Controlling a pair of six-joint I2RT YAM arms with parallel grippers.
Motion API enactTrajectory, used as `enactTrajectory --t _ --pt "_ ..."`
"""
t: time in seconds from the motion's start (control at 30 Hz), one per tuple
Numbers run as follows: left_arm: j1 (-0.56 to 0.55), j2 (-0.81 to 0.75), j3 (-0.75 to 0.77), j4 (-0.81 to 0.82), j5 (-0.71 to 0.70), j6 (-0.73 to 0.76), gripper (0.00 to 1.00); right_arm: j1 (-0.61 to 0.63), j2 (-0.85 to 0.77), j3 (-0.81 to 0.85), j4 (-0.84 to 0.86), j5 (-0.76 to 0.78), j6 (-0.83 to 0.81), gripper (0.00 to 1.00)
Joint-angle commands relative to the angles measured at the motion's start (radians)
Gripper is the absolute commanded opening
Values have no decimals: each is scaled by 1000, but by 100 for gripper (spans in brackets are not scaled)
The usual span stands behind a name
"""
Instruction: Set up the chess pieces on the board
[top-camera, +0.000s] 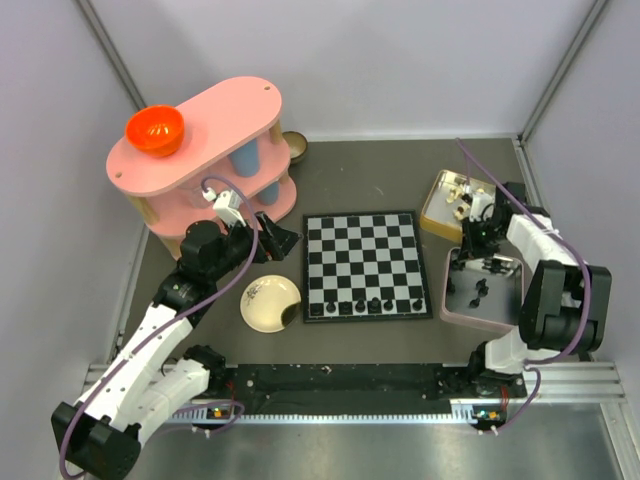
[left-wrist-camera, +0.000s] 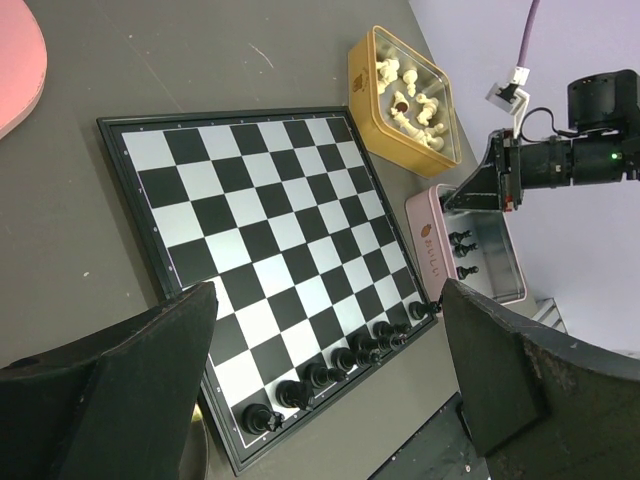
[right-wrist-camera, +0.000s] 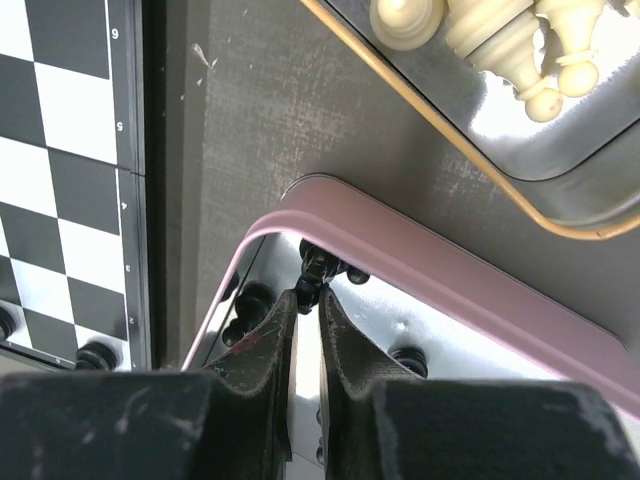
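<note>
The black chess piece would come up out of the pink tin if I lifted my right gripper now, because my right gripper's fingers hold it by its narrow end (right-wrist-camera: 309, 291).
The board (top-camera: 365, 262) lies flat in the middle of the table, with several black chess pieces (top-camera: 372, 303) standing in a row along its near edge. They also show in the left wrist view (left-wrist-camera: 340, 360) on the board (left-wrist-camera: 250, 210). My left gripper (top-camera: 284, 240) hovers beside the board's left edge, open wide and empty (left-wrist-camera: 328, 300). My right gripper (top-camera: 480, 262) is down inside the pink tin (top-camera: 510, 318). In the right wrist view it (right-wrist-camera: 309, 297) is shut on a black chess piece (right-wrist-camera: 318, 266) by the tin's rim (right-wrist-camera: 430, 270). More black pieces (right-wrist-camera: 250, 305) lie in the tin.
A yellow tin (top-camera: 432, 212) of cream-white chessmen sits behind the pink tin. A round cream plate (top-camera: 262, 310) lies left of the board. A pink three-tier shelf (top-camera: 230, 110) with an orange bowl (top-camera: 154, 130) stands at the back left, with a small brass bowl (top-camera: 295, 146) behind it.
</note>
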Motion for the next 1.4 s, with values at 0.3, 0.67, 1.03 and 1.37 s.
enactTrajectory --t 0.3,0.67,1.03,1.37 --pt "-3 20 20 39 -4 18 98 10 -199 -24 -80 17 -75 0" --pt "-3 43 29 51 4 19 98 30 -340 30 -187 -161 -150 0" --pt "-3 40 53 19 -2 24 98 320 -324 42 -221 -301 -188 1" --pt "-3 -20 9 0 -39 -13 98 518 -284 -24 -195 -215 -204 1"
